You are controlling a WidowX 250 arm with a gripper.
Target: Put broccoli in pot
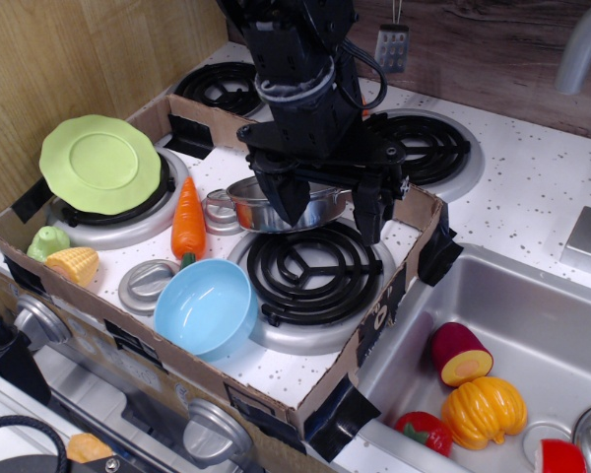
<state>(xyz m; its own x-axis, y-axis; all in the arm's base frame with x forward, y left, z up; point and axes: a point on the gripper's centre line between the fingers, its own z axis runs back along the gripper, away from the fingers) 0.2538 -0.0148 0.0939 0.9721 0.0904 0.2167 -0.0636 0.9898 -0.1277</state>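
My gripper picks up the pale lime-green broccoli by its narrower end (48,235) next, to put it in the pot.
The broccoli (47,241), a small pale green lumpy toy, lies at the far left of the stove top, right next to the yellow corn cob (74,264). The pot (248,209), shallow shiny steel, stands at the back edge of the front right burner (310,276). My gripper (325,205) hangs over the pot, far to the right of the broccoli. Its black fingers (281,192) are spread wide and empty. The left finger covers the middle of the pot and the right finger reaches down past its right rim.
A lime-green plate (98,163) rests on the left burner. An orange carrot (187,222) and a light-blue bowl (207,307) lie between the broccoli and the pot. A low cardboard wall (419,212) rings the stove. The sink (532,325) at the right holds toy vegetables.
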